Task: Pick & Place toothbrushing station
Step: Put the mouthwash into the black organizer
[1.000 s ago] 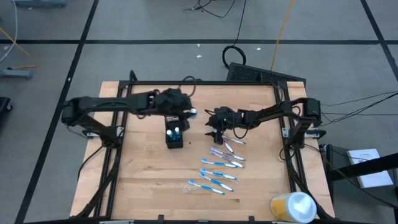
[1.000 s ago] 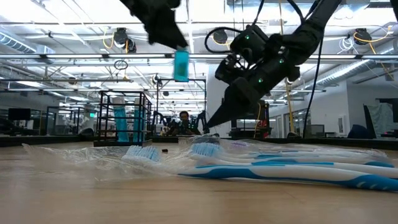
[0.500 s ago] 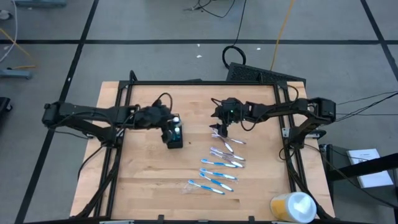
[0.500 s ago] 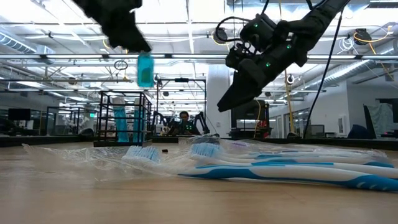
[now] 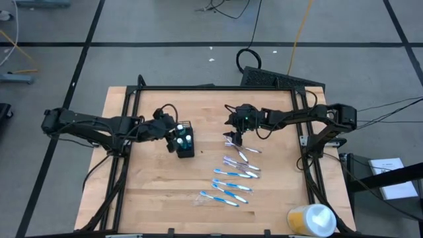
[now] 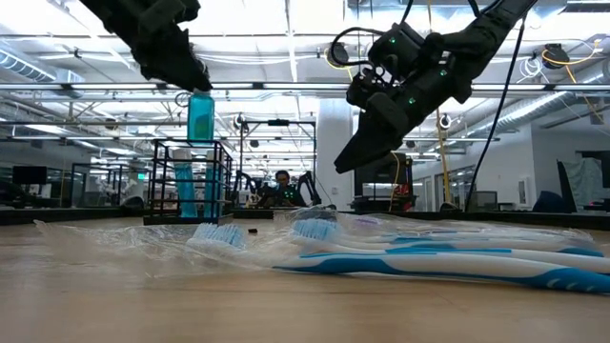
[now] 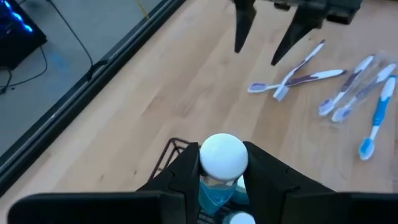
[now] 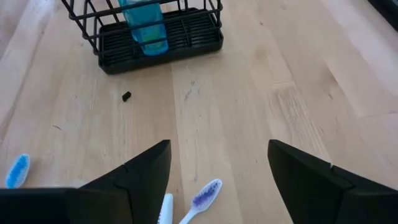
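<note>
The left gripper should keep holding the mouthwash bottle and lower it about 10 cm into the holder before letting go, because the bottom of the blue bottle [image 7: 214,194] is still only around the top edge of the black mesh holder [image 7: 174,149].
The black mesh holder [image 5: 186,143] stands on the wooden table left of centre, with two blue mouthwash bottles upright inside it. My left gripper [image 5: 176,134] hovers over the holder, shut on a third small blue mouthwash bottle with a white cap [image 6: 200,116]. Several blue-and-white and purple toothbrushes [image 5: 234,174] lie flat on the table, some in clear wrap. My right gripper [image 8: 219,149] hangs open above the farthest brushes, touching nothing. My left gripper pinches the bottle between its two fingers, on the sides just under the white cap [image 7: 223,155]. The fingers slant down from the table's left. The bottle hangs upright below them, cap up, its blue body [image 7: 217,190] over the holder's open top.
A yellow-and-white round container [image 5: 312,219] sits at the near right corner. A purple-headed brush [image 8: 203,194] lies just under my right gripper. A small dark speck [image 8: 126,96] lies on the bare wood between holder and brushes.
My left gripper has carried the bottle toward the table's left edge and downward, from beside the holder's far right to right above it, slowing at the end. My right gripper has risen a little above the brushes and then held still, staying open.
</note>
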Controlling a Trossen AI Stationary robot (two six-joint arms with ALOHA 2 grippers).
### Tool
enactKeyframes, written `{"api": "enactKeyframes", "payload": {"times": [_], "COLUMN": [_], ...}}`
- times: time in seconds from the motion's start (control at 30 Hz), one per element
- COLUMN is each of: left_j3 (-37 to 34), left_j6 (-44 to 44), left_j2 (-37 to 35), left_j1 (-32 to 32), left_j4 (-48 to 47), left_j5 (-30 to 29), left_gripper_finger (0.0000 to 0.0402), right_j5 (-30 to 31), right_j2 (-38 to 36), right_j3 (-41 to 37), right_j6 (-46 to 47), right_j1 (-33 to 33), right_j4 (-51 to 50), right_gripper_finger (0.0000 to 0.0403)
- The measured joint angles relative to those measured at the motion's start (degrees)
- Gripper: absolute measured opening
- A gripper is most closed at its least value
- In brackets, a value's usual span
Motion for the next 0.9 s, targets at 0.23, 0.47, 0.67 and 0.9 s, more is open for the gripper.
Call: {"api": "enactKeyframes", "payload": {"times": [0.23, 0.47, 0.67, 0.9], "left_j3": [-2.79, -8.06, -11.08, -13.03], "left_j6": [-2.39, -3.22, -4.48, -7.02], "left_j2": [0.05, 0.07, 0.05, 0.04], "left_j1": [0.13, 1.56, 2.98, 4.01], "left_j4": [1.34, 8.59, 12.19, 12.41], "left_j5": [-0.07, 0.94, 2.66, 2.83], "left_gripper_finger": [0.0098, 0.0098, 0.0098, 0.0098], "right_j5": [-0.01, -0.02, -0.02, -0.02], "right_j2": [0.00, 0.00, 0.00, 0.00], "right_j3": [0.00, 0.00, 0.00, 0.00], "right_j6": [-0.20, -0.10, -0.02, -0.09], "right_j1": [0.00, 0.00, 0.00, 0.00], "right_j4": [0.02, 0.02, 0.02, 0.02], "right_gripper_finger": [0.0259, 0.0259, 0.0258, 0.0258]}}
